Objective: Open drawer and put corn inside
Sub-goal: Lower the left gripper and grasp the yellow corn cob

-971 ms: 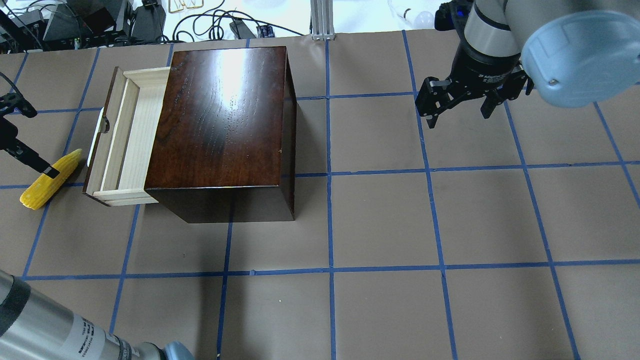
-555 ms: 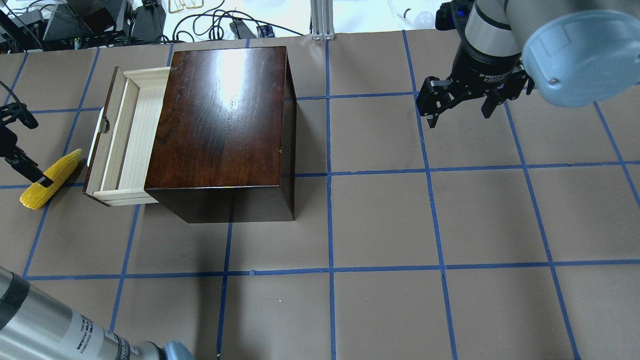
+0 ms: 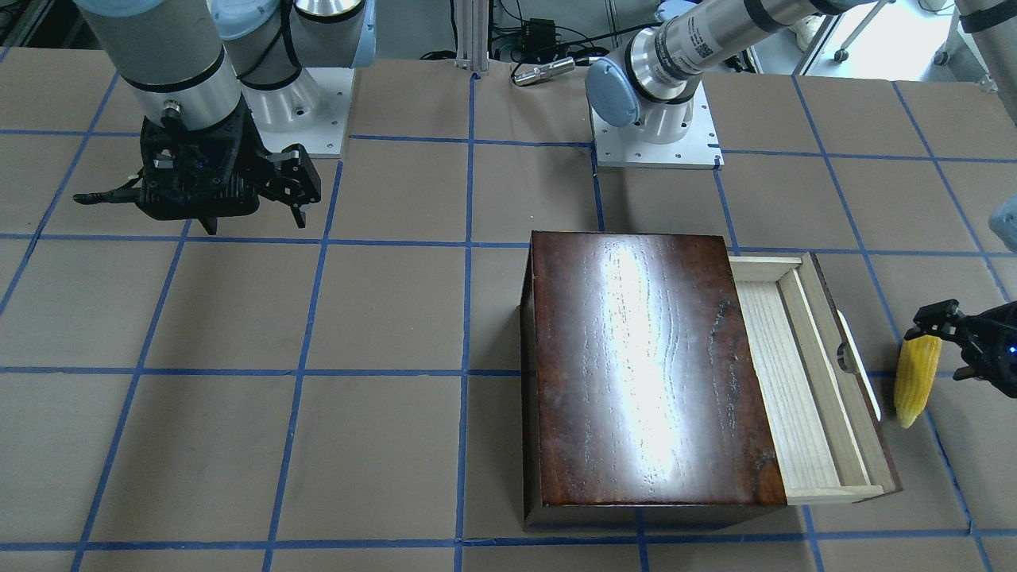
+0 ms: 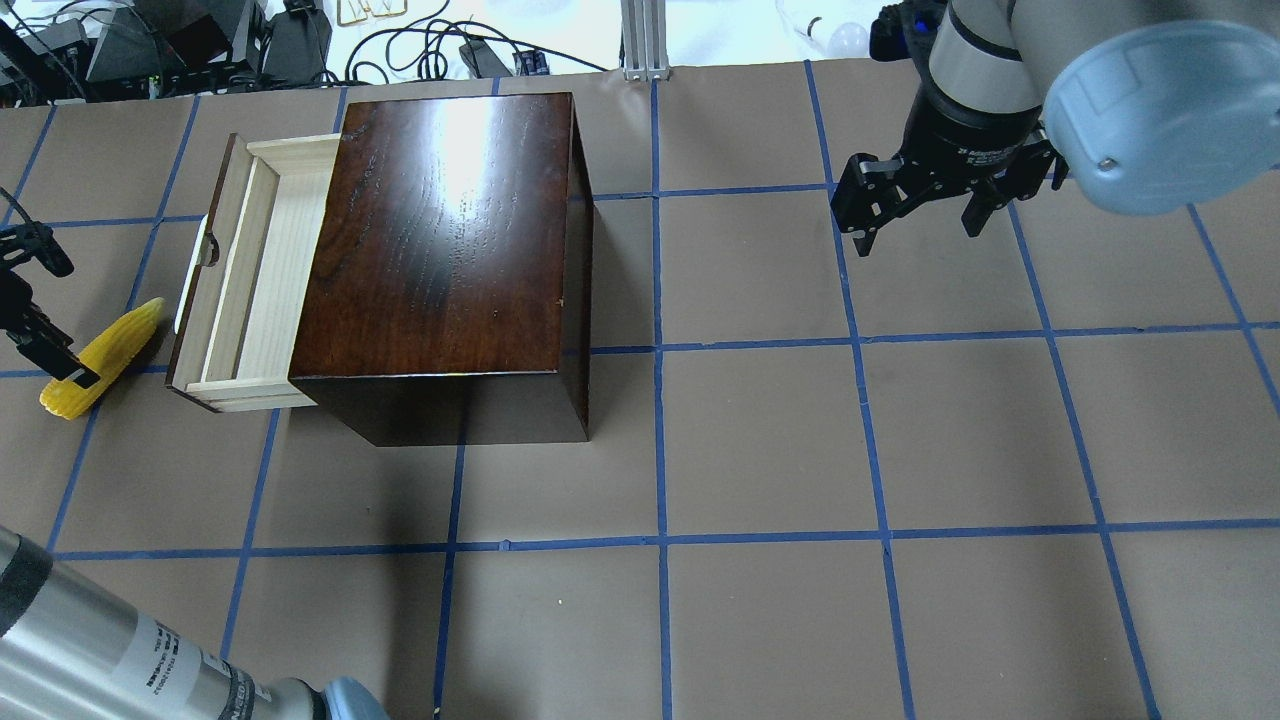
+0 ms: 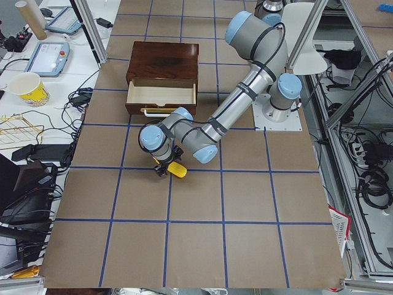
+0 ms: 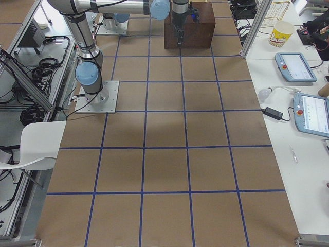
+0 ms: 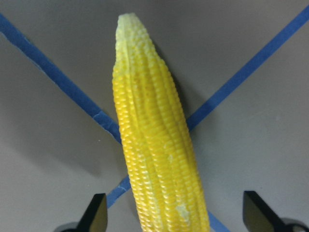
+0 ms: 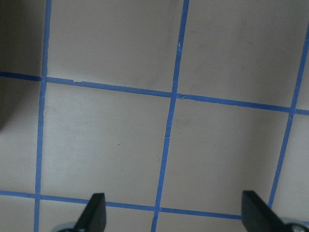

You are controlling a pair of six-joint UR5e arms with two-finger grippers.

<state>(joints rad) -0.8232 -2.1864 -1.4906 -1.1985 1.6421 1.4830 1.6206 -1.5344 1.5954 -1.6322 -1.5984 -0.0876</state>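
The yellow corn needs to go inside the open drawer [image 3: 791, 381]. My left gripper should grab it by its thick end [image 3: 921, 354] next.
The corn [image 4: 105, 352] lies on the table left of the drawer [image 4: 255, 290], whose pale tray is pulled partly out of the dark-brown box [image 4: 450, 240]. The drawer's white handle [image 4: 190, 285] faces the corn. My left gripper [image 4: 68, 322] is open and straddles the corn's thick end. In the left wrist view the corn [image 7: 154, 145] lies between the two fingertips [image 7: 99, 215], which are apart from it. The corn also shows in the front-facing view [image 3: 915, 380]. My right gripper [image 4: 920, 235] is open and empty, above bare table far right of the box.
Blue tape lines [image 4: 660, 540] grid the brown table. Cables and equipment [image 4: 200, 40] lie beyond the far edge. An aluminium post [image 4: 645, 40] stands behind the box. The left arm's forearm [image 4: 110, 650] crosses the near-left corner.
My left gripper has moved along the corn toward its thick end, nearer the view's left edge. The corn, the drawer and the right arm have not moved.
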